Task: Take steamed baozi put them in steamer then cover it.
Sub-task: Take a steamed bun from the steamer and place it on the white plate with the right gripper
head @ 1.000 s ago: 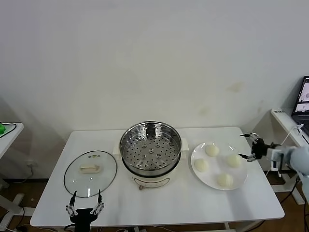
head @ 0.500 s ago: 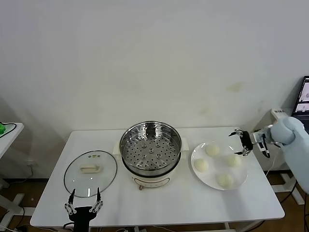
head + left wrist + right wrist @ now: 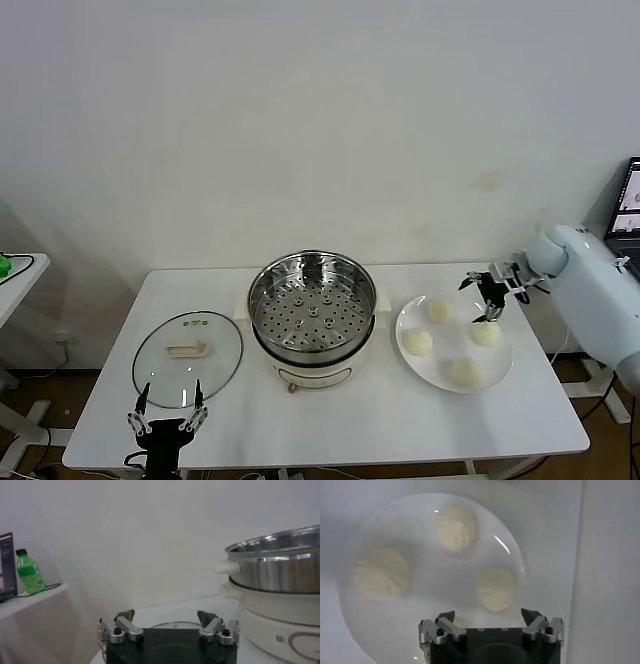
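Observation:
My right gripper grabs the round sides of the baozi closest to the wall next, to start filling the steamer tray [image 3: 312, 312].
The steel steamer [image 3: 312, 312] stands open mid-table on its white base, its perforated tray empty. It also shows in the left wrist view [image 3: 276, 570]. The glass cover [image 3: 187, 358] lies flat to its left. Four cream baozi sit on a white plate [image 3: 449, 347]: back [image 3: 438, 311], right [image 3: 486, 333], left [image 3: 417, 342], front [image 3: 465, 372]. My right gripper [image 3: 487, 297] is open and empty, above the plate's far right side. Its wrist view [image 3: 488, 615] shows three baozi, the closest one [image 3: 496, 588] just ahead of the jaws. My left gripper [image 3: 165, 420] is open and empty at the table's front edge, by the cover.
The white table [image 3: 330, 425] ends close to the plate on the right. A side desk with a laptop [image 3: 630, 205] stands at far right. A green bottle [image 3: 30, 572] stands on a side table to the left.
My right gripper has moved inward from beyond the table's right edge to above the plate. My left gripper has risen slightly at the front edge.

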Tool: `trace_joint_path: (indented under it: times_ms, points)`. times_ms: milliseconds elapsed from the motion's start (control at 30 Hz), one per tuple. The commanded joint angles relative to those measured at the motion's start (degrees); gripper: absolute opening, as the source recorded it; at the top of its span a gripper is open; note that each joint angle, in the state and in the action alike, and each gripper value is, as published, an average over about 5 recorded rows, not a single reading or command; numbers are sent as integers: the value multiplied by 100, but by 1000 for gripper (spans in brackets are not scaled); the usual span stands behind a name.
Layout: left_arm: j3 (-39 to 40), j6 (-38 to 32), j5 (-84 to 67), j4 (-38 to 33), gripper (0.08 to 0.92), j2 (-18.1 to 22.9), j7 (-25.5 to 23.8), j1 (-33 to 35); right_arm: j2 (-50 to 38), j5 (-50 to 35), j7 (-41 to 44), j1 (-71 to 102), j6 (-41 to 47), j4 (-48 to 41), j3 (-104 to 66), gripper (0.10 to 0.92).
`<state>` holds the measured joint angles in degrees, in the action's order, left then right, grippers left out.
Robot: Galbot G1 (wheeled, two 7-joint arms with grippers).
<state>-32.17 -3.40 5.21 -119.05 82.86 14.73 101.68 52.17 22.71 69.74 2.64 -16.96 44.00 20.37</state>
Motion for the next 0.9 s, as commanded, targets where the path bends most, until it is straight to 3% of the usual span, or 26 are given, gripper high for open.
trace_joint_path:
  times_ms: [33, 900]
  points:
    - [-9, 8, -59, 3, 823, -21, -1, -60, 476, 115, 78, -315, -36, -897, 295, 823]
    - [-103, -22, -216, -44, 823, -61, -11, -90, 1446, 769, -240, -426, -157, -2037, 0, 823]
